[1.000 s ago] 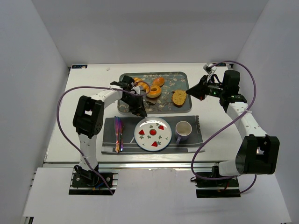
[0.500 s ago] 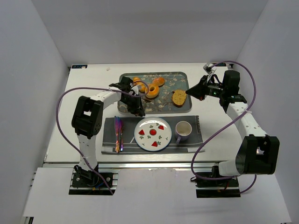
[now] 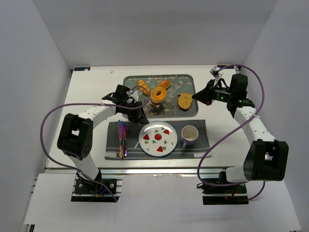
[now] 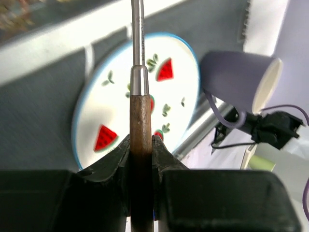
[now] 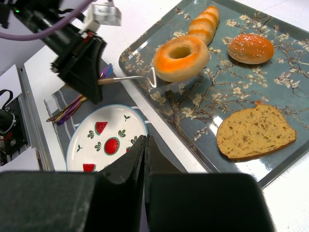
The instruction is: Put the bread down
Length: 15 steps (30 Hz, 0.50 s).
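My right gripper will leave the slice of bread (image 3: 185, 101) (image 5: 256, 132) on the tray if I lift it now. It is shut and empty above the tray, beside the slice.
A brown slice of bread (image 3: 185, 101) lies at the right end of the patterned tray (image 3: 188, 79); it also shows in the right wrist view (image 5: 255, 131). An orange ring donut (image 3: 158, 94) (image 5: 181, 57) sits mid-tray. My left gripper (image 3: 138, 114) (image 4: 141, 142) is shut on a wooden-handled metal tool (image 4: 140, 121) (image 5: 128, 79), whose bent tip sits at the donut's near-left edge. The watermelon plate (image 3: 158, 138) (image 4: 104, 101) (image 5: 107, 145) is empty. My right gripper (image 3: 197, 95) (image 5: 146, 140) is shut and empty, hovering beside the tray's right end.
A twisted roll (image 3: 143, 87) (image 5: 205, 21) and a round bun (image 3: 164, 84) (image 5: 250, 47) lie at the tray's far side. A grey mat (image 3: 203, 130) carries the plate, a lilac cup (image 3: 189, 135) (image 4: 236, 82) and iridescent cutlery (image 3: 121, 137).
My left arm's elbow has swung out to the left and lower, and its wrist has shifted a little left, uncovering more of the roll. The right arm has barely moved.
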Tool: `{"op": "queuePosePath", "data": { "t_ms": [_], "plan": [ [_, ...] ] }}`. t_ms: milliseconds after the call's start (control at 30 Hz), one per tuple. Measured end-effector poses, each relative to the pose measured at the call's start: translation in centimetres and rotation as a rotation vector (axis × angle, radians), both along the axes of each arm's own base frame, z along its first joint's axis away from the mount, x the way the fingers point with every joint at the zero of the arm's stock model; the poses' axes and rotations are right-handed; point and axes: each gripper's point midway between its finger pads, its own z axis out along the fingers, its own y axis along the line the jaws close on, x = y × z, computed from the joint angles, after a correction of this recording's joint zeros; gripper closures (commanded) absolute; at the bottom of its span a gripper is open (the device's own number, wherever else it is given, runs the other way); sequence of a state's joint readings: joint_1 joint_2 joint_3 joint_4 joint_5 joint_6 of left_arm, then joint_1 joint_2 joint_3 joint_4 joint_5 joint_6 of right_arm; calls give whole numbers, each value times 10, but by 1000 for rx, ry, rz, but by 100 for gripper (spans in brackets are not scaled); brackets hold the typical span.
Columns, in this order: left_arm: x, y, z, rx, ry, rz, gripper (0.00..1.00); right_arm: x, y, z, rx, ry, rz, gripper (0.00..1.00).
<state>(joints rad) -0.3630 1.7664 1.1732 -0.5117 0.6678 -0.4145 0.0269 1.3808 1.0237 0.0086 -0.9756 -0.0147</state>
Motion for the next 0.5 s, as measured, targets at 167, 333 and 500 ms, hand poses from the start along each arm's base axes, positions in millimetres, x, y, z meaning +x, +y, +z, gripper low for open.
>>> {"op": "queuePosePath", "data": {
  "t_ms": [167,333,500],
  "plan": [
    [-27,6,14,-35,-27,-10,100,-1,0,0,-1,0,3,97],
    [-69,14,10,-32,-5,-38,100,-1,0,-1,-4,-3,6,97],
    [-119,16,1,-29,43,-80,100,-1,0,-1,-8,-9,8,97]
  ]
}}
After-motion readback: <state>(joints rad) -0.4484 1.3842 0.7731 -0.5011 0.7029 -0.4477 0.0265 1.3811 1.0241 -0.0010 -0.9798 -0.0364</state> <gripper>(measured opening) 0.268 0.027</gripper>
